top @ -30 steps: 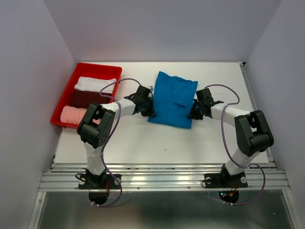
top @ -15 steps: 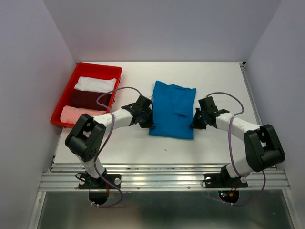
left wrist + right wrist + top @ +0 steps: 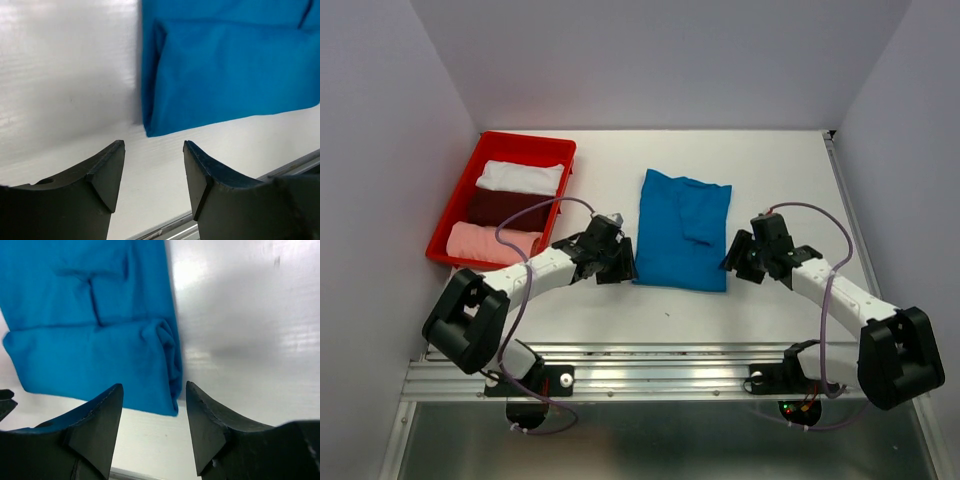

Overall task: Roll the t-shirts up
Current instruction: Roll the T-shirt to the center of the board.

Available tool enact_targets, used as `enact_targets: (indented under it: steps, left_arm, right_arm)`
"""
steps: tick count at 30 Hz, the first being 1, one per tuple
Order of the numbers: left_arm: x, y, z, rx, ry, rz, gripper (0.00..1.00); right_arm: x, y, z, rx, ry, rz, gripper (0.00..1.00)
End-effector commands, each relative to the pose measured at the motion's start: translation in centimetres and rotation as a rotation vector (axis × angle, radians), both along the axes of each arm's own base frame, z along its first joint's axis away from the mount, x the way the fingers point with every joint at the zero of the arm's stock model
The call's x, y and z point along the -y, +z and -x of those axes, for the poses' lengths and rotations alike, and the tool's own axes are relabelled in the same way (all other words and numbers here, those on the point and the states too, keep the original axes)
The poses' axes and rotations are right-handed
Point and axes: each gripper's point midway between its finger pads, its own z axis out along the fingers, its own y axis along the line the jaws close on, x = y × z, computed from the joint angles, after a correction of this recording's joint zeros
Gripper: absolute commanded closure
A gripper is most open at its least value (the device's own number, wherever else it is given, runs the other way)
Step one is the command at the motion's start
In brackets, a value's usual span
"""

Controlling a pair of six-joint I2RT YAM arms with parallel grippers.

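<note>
My left gripper is to pinch the blue t-shirt's near corner next, opposite the right gripper's corner, so that the t-shirt's near edge can roll evenly forward.
A bright blue t-shirt lies folded into a tall rectangle in the middle of the white table. My left gripper stands open just off its near left corner, touching nothing. In the left wrist view that corner of the blue t-shirt lies ahead of the left gripper. My right gripper is open beside the near right corner. The right wrist view has the blue t-shirt ahead of the empty right gripper. White, dark red and pink t-shirts lie rolled in the tray.
A red tray stands at the table's far left with the rolled shirts in a row. The metal rail runs along the near edge, by the arm bases. Grey walls close in the sides and back.
Both grippers let go of the blue t-shirt's near edge, opened and drew back towards the near side. The shirt now lies flat; its near edge was dragged nearer first.
</note>
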Motion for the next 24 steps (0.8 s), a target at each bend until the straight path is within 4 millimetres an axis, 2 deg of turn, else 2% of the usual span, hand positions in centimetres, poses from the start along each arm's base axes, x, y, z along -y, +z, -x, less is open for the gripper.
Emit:
enact_targets:
  steps: [1,5,13,24]
  left_arm:
    - [0.0,-0.8,0.9,-0.017,0.018,0.042,0.39]
    - [0.2,-2.2,1.3,-0.03,0.023,0.066,0.41]
    - [0.7,-3.4,0.9,-0.029,0.023,0.078,0.58]
    - [0.8,-3.9,0.3,-0.017,0.027,0.068,0.63]
  right_arm:
    - [-2.0,-1.3,2.7,-0.048,0.031,-0.147,0.41]
    - [-2.5,-2.2,3.5,-0.061,0.01,-0.206,0.44]
    - [-2.6,-4.0,4.2,-0.083,-0.003,-0.227,0.54]
    - [-2.6,-4.4,4.0,-0.089,-0.015,-0.228,0.69]
